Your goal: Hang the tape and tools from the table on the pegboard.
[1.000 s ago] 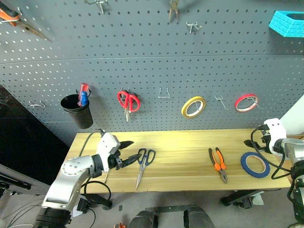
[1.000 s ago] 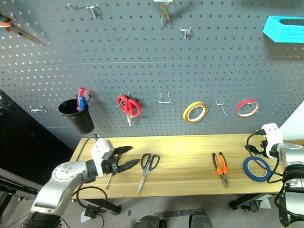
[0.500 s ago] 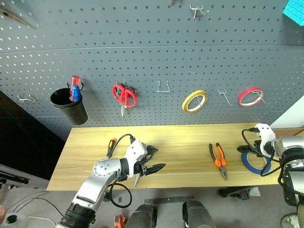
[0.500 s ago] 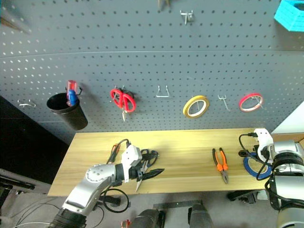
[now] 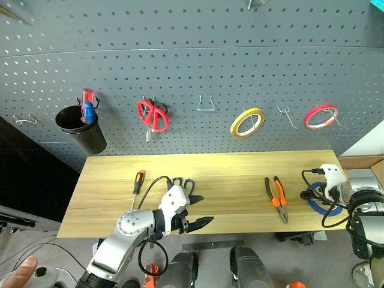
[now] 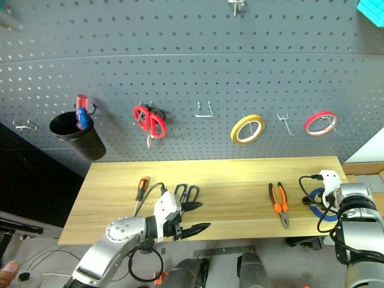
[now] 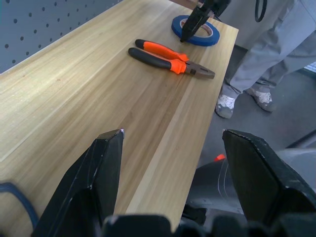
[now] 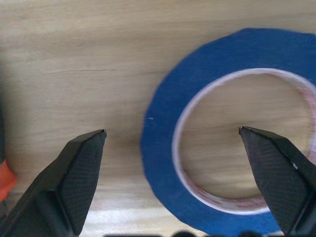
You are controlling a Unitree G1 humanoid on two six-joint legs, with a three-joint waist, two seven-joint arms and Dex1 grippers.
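The blue tape has its ring between my right gripper's fingers, which are low over the table, so my right gripper should close. Closing now would hold it.
The blue tape lies flat at the right end of the table. My right gripper points down over it, open, one fingertip outside the ring and one over its hole. The orange-and-black pliers lie left of the tape. My left gripper hangs open and empty near the front edge, over the blades of the dark-handled scissors. Left of them lies the screwdriver. The grey pegboard rises behind the table.
On the pegboard hang a black cup, red scissors, a yellow roll and a red roll, with bare hooks between them. A person's legs stand past the table's right end, and a hand shows at lower left.
The camera has tilted downward. My left gripper has swung right, from beside the scissors to over their blades, uncovering the screwdriver. My right gripper has sunk lower over the blue tape.
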